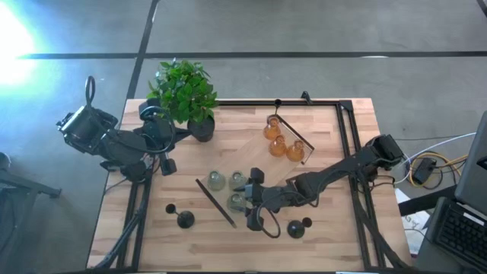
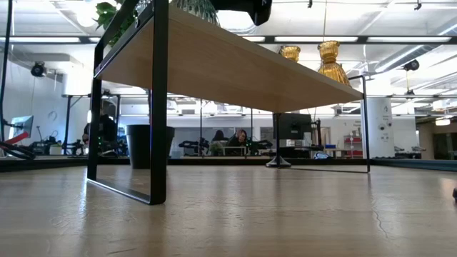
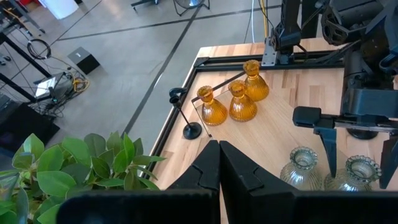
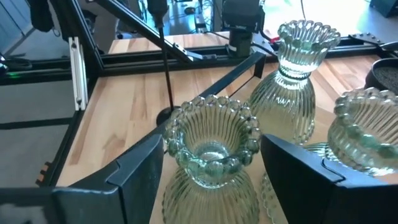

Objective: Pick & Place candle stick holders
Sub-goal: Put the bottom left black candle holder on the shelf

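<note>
The nearer green glass holder already stands with the other green holders, so my right gripper will leave it there and move up and away next.
Three pale green glass holders stand upright mid-table: two side by side (image 1: 217, 180) (image 1: 237, 179) and one nearer (image 1: 236, 202). My right gripper (image 1: 245, 201) is open, with a finger on either side of the nearer holder's beaded rim (image 4: 211, 140); I see no touch. Three amber holders (image 1: 278, 144) stand together at the far right. Black holders stand near the front left (image 1: 185, 220), the front right (image 1: 295, 228) and the far edge (image 3: 191, 130). My left gripper (image 3: 219, 152) is shut and empty, raised beside the plant.
A potted green plant (image 1: 185, 93) stands at the far left. Black metal rails (image 1: 346, 144) run along the table's far, left and right sides. The black metal end frame of the raised wooden shelf stands slanting just left of the nearer green holder.
</note>
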### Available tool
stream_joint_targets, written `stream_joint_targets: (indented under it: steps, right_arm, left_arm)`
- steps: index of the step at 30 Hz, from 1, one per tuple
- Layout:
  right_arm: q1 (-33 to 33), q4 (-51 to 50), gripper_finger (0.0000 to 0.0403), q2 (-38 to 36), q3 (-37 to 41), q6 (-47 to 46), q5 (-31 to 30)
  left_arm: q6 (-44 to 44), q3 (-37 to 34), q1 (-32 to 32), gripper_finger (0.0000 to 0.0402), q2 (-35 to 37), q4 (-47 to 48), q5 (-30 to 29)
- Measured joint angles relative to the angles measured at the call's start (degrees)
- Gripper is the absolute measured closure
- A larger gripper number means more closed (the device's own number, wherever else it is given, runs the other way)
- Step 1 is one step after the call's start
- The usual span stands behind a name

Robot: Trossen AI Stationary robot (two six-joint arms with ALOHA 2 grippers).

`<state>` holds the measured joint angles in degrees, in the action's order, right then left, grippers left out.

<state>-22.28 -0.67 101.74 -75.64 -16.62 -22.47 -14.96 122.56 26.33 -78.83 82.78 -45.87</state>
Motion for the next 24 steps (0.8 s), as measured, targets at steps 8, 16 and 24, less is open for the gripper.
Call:
stream_joint_targets:
  steps: [8, 16, 24]
  right_arm:
    - [-0.5, -5.0, 0.0145, -2.4, 0.0, -0.2, 0.0]
    - [-1.3, -12.2, 0.0148, -5.2, 0.0, -2.3, 0.3]
    - [-2.2, -21.1, 0.0156, -9.2, 0.0, -2.5, 0.3]
  left_arm:
    - [0.0, 0.0, 0.0, 0.0396, 0.0, 0.0, 0.0]
    - [0.0, 0.0, 0.0, 0.0396, 0.1, 0.0, 0.0]
    - [0.0, 0.0, 0.0, 0.0396, 0.1, 0.0, -0.2]
